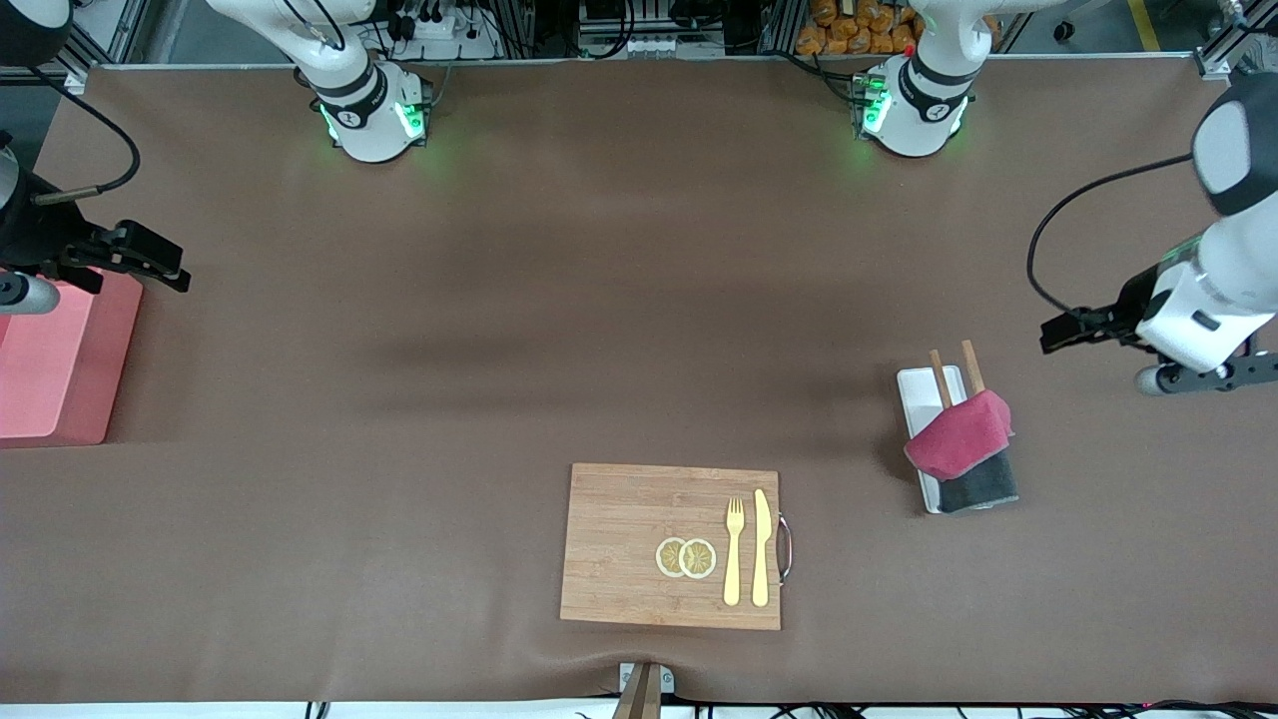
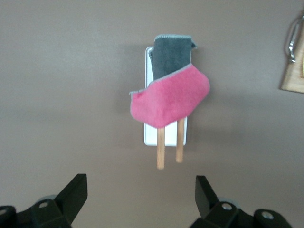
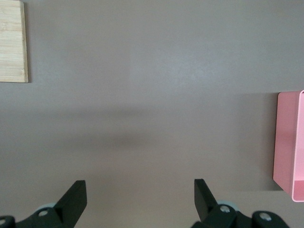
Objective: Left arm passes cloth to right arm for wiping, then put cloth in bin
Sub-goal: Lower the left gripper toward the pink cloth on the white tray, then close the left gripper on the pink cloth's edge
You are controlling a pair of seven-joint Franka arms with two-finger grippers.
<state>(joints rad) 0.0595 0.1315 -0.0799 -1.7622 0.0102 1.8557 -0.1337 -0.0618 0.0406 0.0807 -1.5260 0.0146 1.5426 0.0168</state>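
The robot needs to pass the cloth over for wiping, so next its left gripper should grab the cloth by its crimson-pink part and leave its dark grey part free.
The cloth, crimson-pink with a dark grey part, lies folded on a white oblong tray toward the left arm's end of the table. It also shows in the left wrist view, draped over the tray. My left gripper hangs open and empty over bare table beside the tray, apart from the cloth; its fingers stand wide in the left wrist view. My right gripper is open and empty over the table next to the salmon-pink bin, which also shows in the right wrist view.
Two wooden sticks lie on the tray, partly under the cloth. A wooden board with a handle sits nearer the front camera, bearing a fork, a knife and two lemon slices.
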